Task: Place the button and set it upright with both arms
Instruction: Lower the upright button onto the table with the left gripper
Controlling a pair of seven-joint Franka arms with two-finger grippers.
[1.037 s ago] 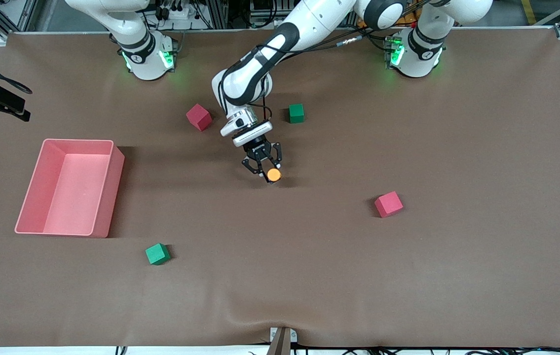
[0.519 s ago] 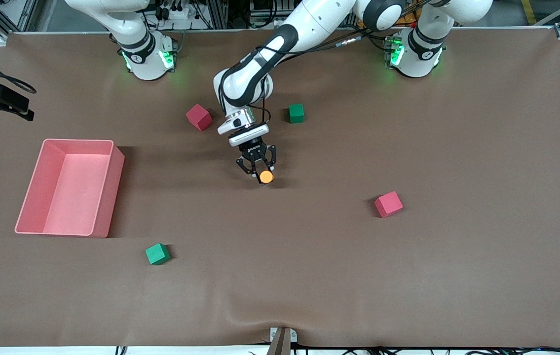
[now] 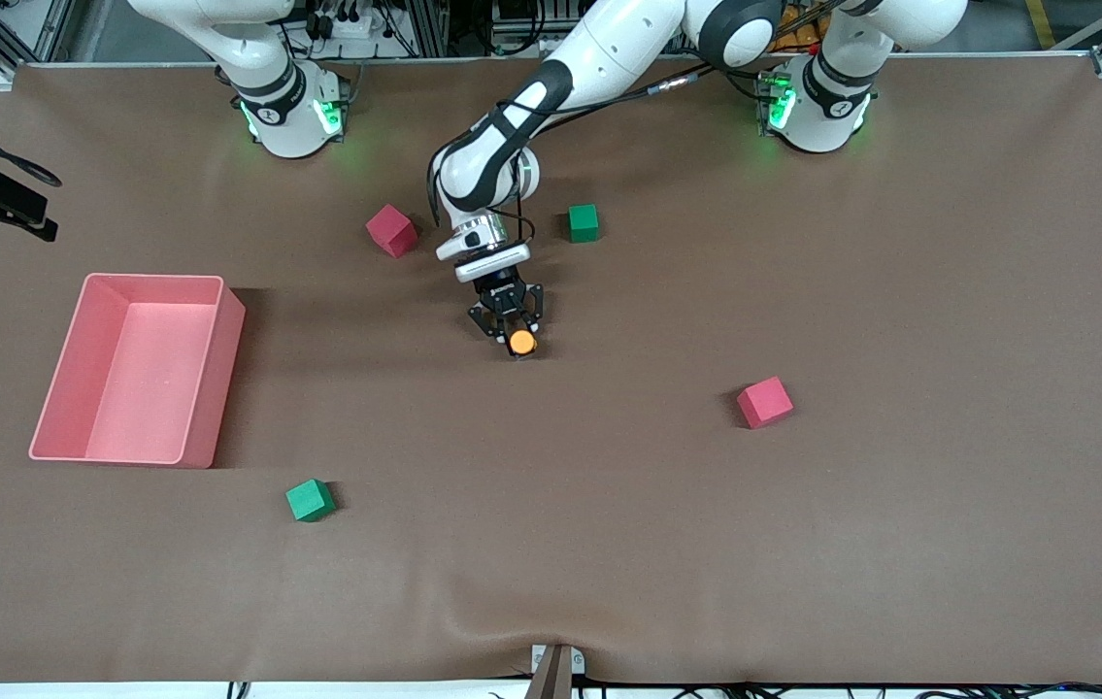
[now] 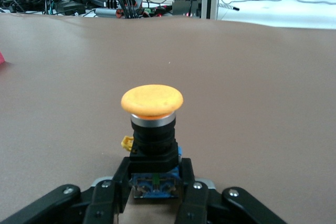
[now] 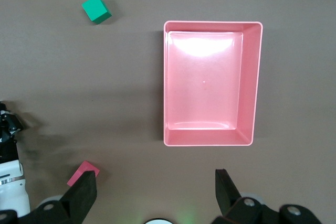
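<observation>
The button (image 3: 521,342) is cap-up with its black and blue base down at the tabletop and would stay standing, so it is time for my left gripper to release it.
The button (image 3: 521,342) has a round orange cap on a short black body. It stands cap-up in my left gripper (image 3: 510,332), low over the middle of the table. In the left wrist view the fingers (image 4: 116,179) clamp the button's (image 4: 152,99) black and blue base on both sides, and my left gripper (image 4: 155,177) is shut on it. I cannot tell whether the base touches the table. My right gripper (image 5: 155,182) is open and empty, held high over the table beside the pink bin (image 5: 210,82). It waits at the left edge of the front view.
The pink bin (image 3: 138,369) stands toward the right arm's end. A red cube (image 3: 391,230) and a green cube (image 3: 584,222) flank the left arm's wrist. Another red cube (image 3: 764,402) and another green cube (image 3: 310,500) lie nearer the front camera.
My left gripper has carried the button a little toward the right arm's end of the table and lowered it. The right arm has moved only slightly.
</observation>
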